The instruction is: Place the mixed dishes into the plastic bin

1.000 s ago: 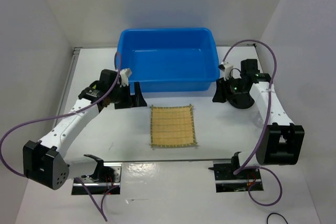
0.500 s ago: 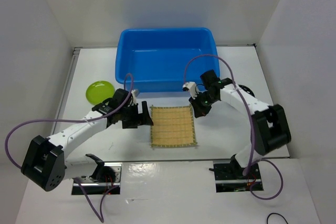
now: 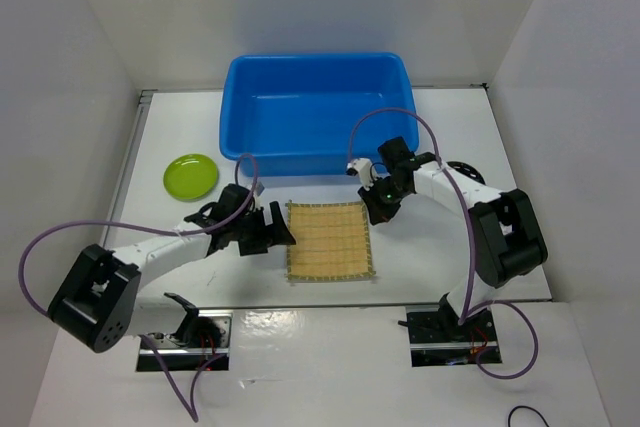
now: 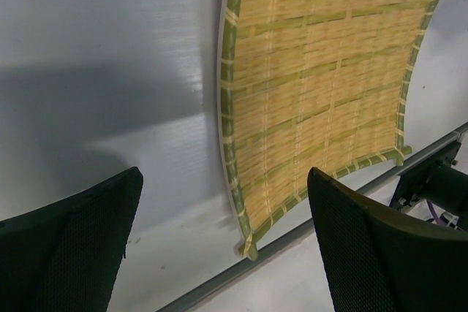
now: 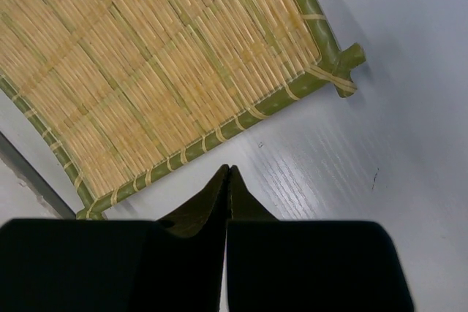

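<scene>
The mat's edge is beyond my left gripper's fingers in the left wrist view, so they would miss it if they closed now. My left gripper needs to move about 7 cm to the right and about 2 cm up before it closes on the mat's edge.
The tan bamboo mat (image 3: 329, 241) (image 4: 322, 85) (image 5: 161, 71) lies flat on the white table, in front of the blue plastic bin (image 3: 318, 112). My left gripper (image 3: 272, 230) (image 4: 225, 174) is open and low near the mat's left edge, which sits beyond its fingers untouched. My right gripper (image 3: 375, 209) (image 5: 228, 170) is shut on nothing, its tip just off the mat's edge near the far right corner. A lime-green plate (image 3: 191, 176) rests at the left. A small black dish (image 3: 463, 170) sits at the right, partly behind the right arm.
The bin's front wall (image 3: 310, 161) stands just beyond the mat. A dark seam (image 3: 330, 307) (image 4: 314, 224) marks the table's near edge, with the arm bases below it. White walls close in both sides.
Both arms swung inward to the mat. The left arm uncovered the green plate. The right gripper left the black dish and shut.
</scene>
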